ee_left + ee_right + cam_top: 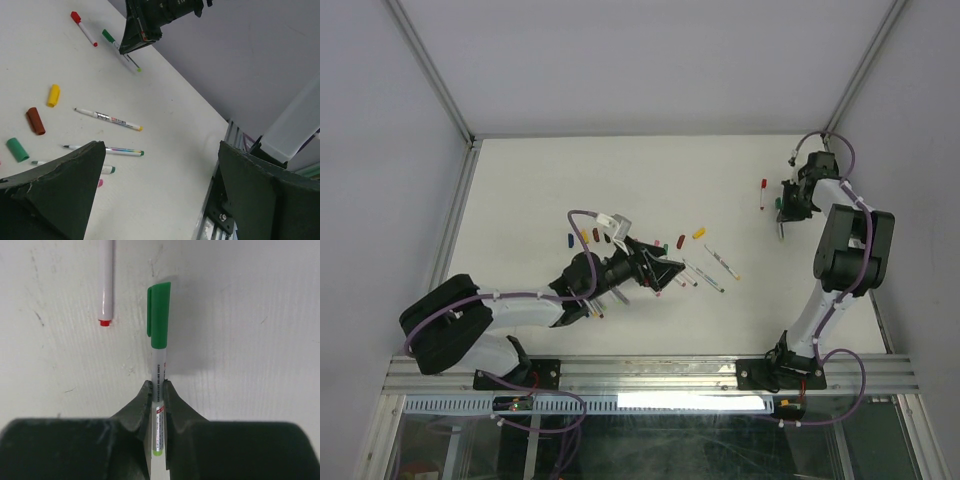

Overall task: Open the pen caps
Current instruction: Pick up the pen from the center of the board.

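Observation:
The robot's left gripper should next grab the pen by its green cap (pixel 779 203) (pixel 108 36) and leave the white body of the pen to the right gripper, so that the pen can be opened.
My right gripper (pixel 157 387) is shut on the white barrel of a pen (pixel 158 365) lying on the table, and the pen's green cap (pixel 159 315) sticks out beyond the fingertips, still on. From above, this gripper (pixel 786 212) sits at the far right, next to a red-capped pen (pixel 762 193). My left gripper (pixel 162 165) hangs wide open above mid-table with nothing between its fingers (pixel 65 185). Loose pen caps lie near it: yellow (pixel 53 95), brown (pixel 35 120) and green (pixel 17 149).
Several uncapped pens (pixel 107 119) lie scattered mid-table under the left gripper (pixel 665 272). More loose caps, blue (pixel 570 239) and yellow (pixel 699 233), lie behind it. A second white pen with a red end (pixel 106 280) lies left of the held one. The table's metal edge rail (pixel 220 215) is close.

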{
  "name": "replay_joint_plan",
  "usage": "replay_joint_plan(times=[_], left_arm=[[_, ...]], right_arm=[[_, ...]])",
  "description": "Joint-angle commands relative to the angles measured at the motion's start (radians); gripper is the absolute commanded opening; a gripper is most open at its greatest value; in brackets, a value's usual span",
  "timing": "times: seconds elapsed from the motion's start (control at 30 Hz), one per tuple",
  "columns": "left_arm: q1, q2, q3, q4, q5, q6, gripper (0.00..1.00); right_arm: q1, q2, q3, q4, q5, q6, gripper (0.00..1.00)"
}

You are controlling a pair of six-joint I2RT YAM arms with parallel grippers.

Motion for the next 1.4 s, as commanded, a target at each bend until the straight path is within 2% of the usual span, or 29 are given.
replay_joint_plan(times=[0.0, 0.17, 0.37, 0.6, 0.8, 1.2, 1.37], left_arm=[[0.006, 0.052, 0.081, 0.107, 0.025, -0.110, 0.99], [0.006, 0.176, 0.145, 0.141, -0.003, -0.167, 0.99], [0.015, 0.327, 0.251, 0.161, -0.060, -0.231, 0.97], [0.088, 0.521, 0.437, 0.175, 0.031, -0.337, 0.86], [0.159, 0.680, 0.605, 0.200, 0.111, -0.425, 0.85], [0.207, 0.814, 0.793, 0.173, 0.109, -0.530, 0.85], [0.207, 0.823, 0.820, 0.170, 0.104, -0.539, 0.72]], right_arm=[[-0.011, -0.086, -0.008, 0.013, -0.082, -0.010, 0.00], [-0.011, -0.128, -0.022, 0.015, -0.162, 0.003, 0.00], [-0.008, -0.186, -0.064, 0.047, -0.365, 0.021, 0.00], [0.025, -0.236, -0.118, 0.113, -0.587, 0.054, 0.00], [0.083, -0.268, -0.147, 0.149, -0.718, 0.050, 0.00], [0.191, -0.334, -0.189, 0.215, -0.816, 0.058, 0.00], [0.216, -0.326, -0.185, 0.198, -0.823, 0.040, 0.00]])
